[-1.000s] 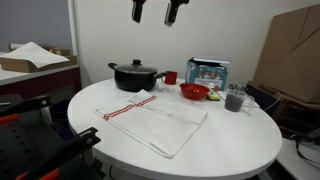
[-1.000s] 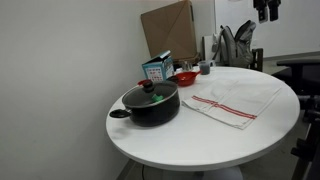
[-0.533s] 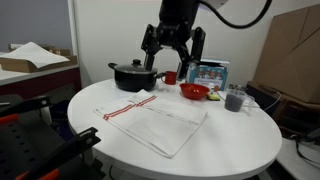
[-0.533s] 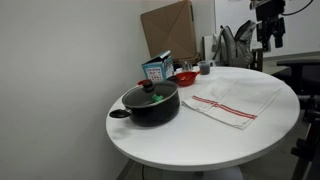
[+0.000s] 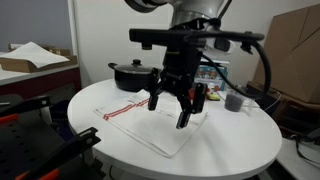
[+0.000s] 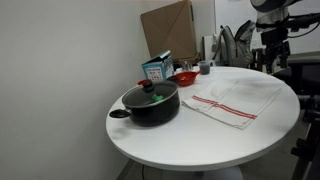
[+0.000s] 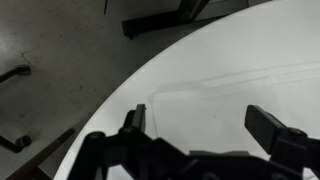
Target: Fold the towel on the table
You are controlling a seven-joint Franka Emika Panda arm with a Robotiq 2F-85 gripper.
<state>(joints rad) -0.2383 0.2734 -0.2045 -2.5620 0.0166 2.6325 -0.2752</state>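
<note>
The white towel (image 5: 140,122) needs to be folded over itself, so my gripper should next grab the towel's plain corner near the table's edge, away from the red stripes.
The white towel (image 5: 140,122) with red stripes lies flat on the round white table (image 5: 235,150). It also shows in an exterior view (image 6: 238,98) on the table (image 6: 190,145). My gripper (image 5: 172,110) is open and empty, hanging just above the towel's near side. In an exterior view the gripper (image 6: 272,60) hangs over the table's far edge. In the wrist view the open fingers (image 7: 205,125) frame the towel's edge (image 7: 235,95) on the table (image 7: 130,90).
A black pot (image 5: 132,73) stands behind the towel, also seen in an exterior view (image 6: 152,103). A grey cup (image 5: 235,100), a red bowl (image 6: 184,77) and a printed box (image 6: 157,68) stand near the table's back. A cardboard box (image 5: 295,50) stands beyond.
The arm has come down from high above the table. The open gripper now hangs low over the towel. The towel has not moved.
</note>
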